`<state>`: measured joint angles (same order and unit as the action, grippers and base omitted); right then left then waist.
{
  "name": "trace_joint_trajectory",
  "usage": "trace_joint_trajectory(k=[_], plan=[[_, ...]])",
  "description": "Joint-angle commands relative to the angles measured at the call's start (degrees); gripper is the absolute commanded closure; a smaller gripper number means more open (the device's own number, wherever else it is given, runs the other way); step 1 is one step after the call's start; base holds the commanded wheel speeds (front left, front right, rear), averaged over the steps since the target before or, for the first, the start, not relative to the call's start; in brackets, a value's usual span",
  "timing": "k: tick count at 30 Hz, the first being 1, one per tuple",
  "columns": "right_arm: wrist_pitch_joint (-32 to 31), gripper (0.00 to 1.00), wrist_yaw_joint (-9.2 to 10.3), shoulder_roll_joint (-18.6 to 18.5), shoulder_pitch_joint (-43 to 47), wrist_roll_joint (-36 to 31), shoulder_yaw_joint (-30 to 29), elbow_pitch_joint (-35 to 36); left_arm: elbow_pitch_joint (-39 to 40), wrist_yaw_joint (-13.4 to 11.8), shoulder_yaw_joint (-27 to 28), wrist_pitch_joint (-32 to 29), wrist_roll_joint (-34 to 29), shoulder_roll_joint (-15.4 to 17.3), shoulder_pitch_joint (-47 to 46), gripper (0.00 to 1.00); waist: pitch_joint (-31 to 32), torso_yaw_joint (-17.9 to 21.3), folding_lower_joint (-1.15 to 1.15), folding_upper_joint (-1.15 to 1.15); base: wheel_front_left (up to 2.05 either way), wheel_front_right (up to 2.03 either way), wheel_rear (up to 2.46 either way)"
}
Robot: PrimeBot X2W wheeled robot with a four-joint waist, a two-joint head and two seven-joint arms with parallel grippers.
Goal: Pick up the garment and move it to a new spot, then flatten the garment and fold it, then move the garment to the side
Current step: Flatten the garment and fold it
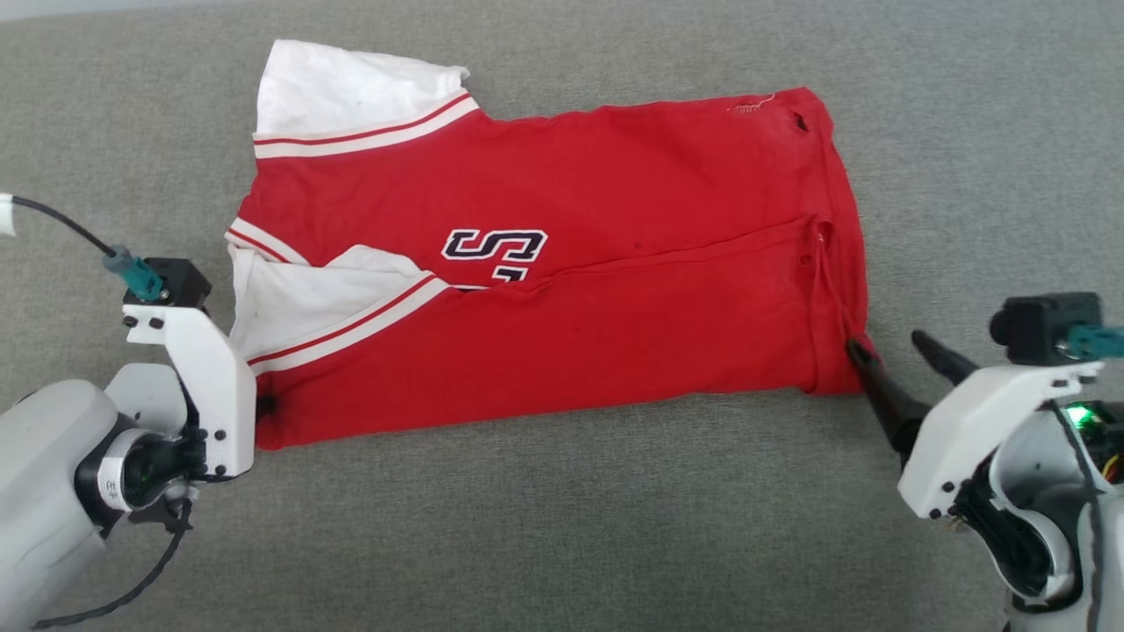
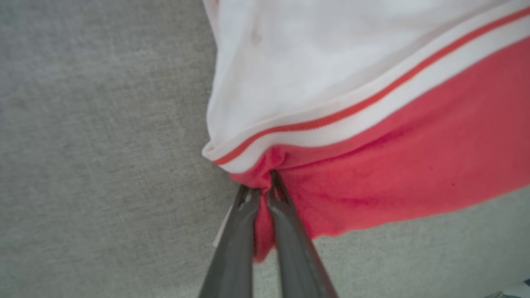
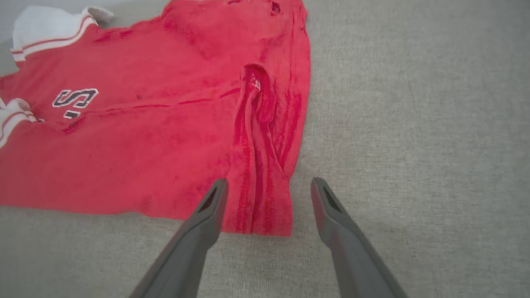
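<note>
The red garment (image 1: 590, 337) is flattened and needs to be folded, so my right gripper will next grab it by its wrinkled hem corner (image 1: 843, 374).
The garment (image 1: 571, 351) lies flat on grey cloth, folded lengthwise, red with white sleeves at the left and dark lettering near the middle. My left gripper (image 2: 261, 188) is shut on the garment (image 2: 414, 157), pinching its red near-left corner just below the striped sleeve trim. In the head view the white wrist mount (image 1: 215, 386) hides those fingers. My right gripper (image 1: 882, 341) stands open at the near-right corner. Its two fingers straddle the wrinkled hem of the garment (image 3: 145, 145), the right gripper (image 3: 269, 182) holding nothing.
The grey fabric surface (image 1: 562, 527) stretches on all sides of the shirt, with bare room toward me and to the right (image 3: 414, 124). A black cable (image 1: 61, 224) loops from my left wrist camera.
</note>
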<state>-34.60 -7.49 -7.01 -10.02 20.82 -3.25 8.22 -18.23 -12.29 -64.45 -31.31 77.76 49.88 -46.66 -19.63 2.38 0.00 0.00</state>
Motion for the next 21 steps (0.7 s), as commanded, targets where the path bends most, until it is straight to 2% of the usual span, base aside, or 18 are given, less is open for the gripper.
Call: trace_joint_trajectory(k=[1, 6, 16, 17, 18, 21], plan=[[-2.8, 0.00, 0.00, -0.9, -1.4, 0.6, 0.9, -1.0, -1.2, 0.6, -2.1, -0.4, -0.7, -2.6, 1.4, 1.00, -0.4, -0.5, 0.00, 0.00, 0.00, 0.00, 0.00], [-8.2, 0.00, 0.00, -2.8, -4.4, 0.2, 2.1, -5.1, -2.0, 2.0, -2.3, -0.6, -1.7, -4.6, -0.4, 1.00, -1.1, -1.7, 0.00, 0.00, 0.00, 0.00, 0.00], [-17.9, 0.00, -0.01, -3.2, -7.3, 0.4, 5.3, -15.8, -3.8, 3.9, -2.2, 0.2, -2.3, -8.2, -2.7, 1.00, -2.5, -4.1, 0.00, 0.00, 0.00, 0.00, 0.00], [-18.4, 0.56, -0.01, -3.2, -7.1, 0.5, 5.8, -16.4, -4.0, 4.2, -2.2, 0.3, -2.4, -8.4, -2.8, 1.00, -2.6, -4.2, 0.00, 0.00, 0.00, 0.00, 0.00], [-18.6, 1.00, -0.02, -3.3, -7.3, 0.7, 6.2, -16.8, -4.2, 4.3, -2.3, 0.5, -2.5, -8.5, -2.8, 1.00, -2.6, -4.4, 0.00, 0.00, 0.00, 0.00, 0.00], [-19.3, 1.00, -0.01, -3.9, -7.5, 0.9, 6.0, -17.0, -4.8, 4.7, -1.9, 1.2, -2.2, -8.6, -2.6, 1.00, -2.5, -4.7, 0.00, 0.00, 0.00, 0.00, 0.00]])
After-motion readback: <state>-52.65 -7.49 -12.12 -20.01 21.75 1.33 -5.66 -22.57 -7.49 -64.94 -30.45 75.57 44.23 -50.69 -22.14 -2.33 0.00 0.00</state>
